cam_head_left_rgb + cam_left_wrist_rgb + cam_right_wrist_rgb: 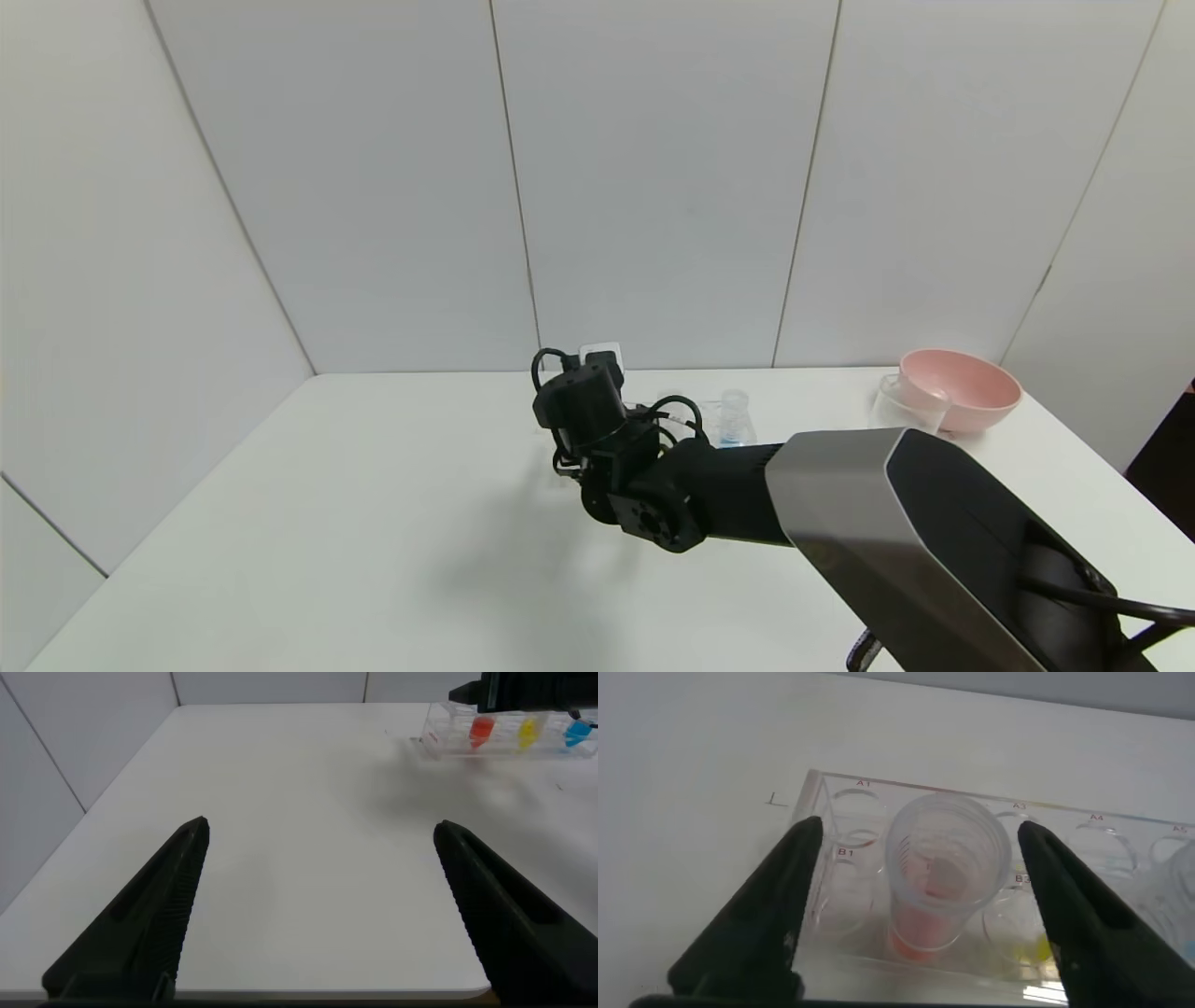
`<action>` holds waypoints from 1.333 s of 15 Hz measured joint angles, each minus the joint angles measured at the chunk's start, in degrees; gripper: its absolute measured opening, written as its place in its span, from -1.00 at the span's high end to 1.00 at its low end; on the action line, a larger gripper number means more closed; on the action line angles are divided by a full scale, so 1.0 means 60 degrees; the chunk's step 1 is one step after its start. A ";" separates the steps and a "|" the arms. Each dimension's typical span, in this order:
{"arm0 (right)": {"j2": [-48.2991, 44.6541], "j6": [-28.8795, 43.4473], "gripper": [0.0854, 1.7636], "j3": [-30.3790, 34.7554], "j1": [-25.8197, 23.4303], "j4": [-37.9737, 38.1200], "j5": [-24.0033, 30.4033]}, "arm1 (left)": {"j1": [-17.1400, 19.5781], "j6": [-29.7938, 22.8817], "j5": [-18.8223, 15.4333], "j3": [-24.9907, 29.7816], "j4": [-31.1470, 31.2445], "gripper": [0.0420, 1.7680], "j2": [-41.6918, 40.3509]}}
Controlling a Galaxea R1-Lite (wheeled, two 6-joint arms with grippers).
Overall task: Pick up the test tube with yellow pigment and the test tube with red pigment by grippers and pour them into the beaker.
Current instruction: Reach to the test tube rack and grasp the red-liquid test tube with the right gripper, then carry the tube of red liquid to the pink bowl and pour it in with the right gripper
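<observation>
The robot's right gripper will next grab the red test tube by its exposed upper part (945, 885), because the clear rack surrounds the tube's lower part.
In the right wrist view my right gripper (920, 829) is open, one jaw on each side of the test tube with red pigment (948, 859), with a gap on both sides. That tube stands upright in a clear rack (868, 789). The test tube with yellow pigment (1035, 948) stands two holes along, past an empty hole. The left wrist view shows the same rack (439, 739) far off, holding the red (480, 730) and yellow (527, 733) tubes. My left gripper (322, 829) hangs open over bare table, holding nothing. The beaker (907, 406) stands at the table's far right.
A pink bowl (966, 387) sits just behind the beaker. A tube with blue liquid (577, 733) stands in the rack beside the yellow one. My right arm (709, 476) reaches across the table's middle and hides most of the rack in the head view. White walls enclose the table.
</observation>
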 joint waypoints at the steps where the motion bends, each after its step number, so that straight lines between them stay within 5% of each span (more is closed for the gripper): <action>1: -0.0006 0.0000 -0.45 0.0004 -0.0008 0.0004 -0.0002 | 0.0000 0.0000 0.0000 0.0000 0.0000 -0.94 0.0000; 7: -0.0126 -0.0014 0.47 0.0010 0.0022 0.0187 0.0008 | 0.0000 0.0004 0.0000 0.0000 0.0000 -0.94 0.0000; 20: -0.0618 -0.0484 0.46 0.0055 0.0055 0.0386 0.0089 | 0.0000 0.0000 0.0000 0.0000 0.0000 -0.94 0.0000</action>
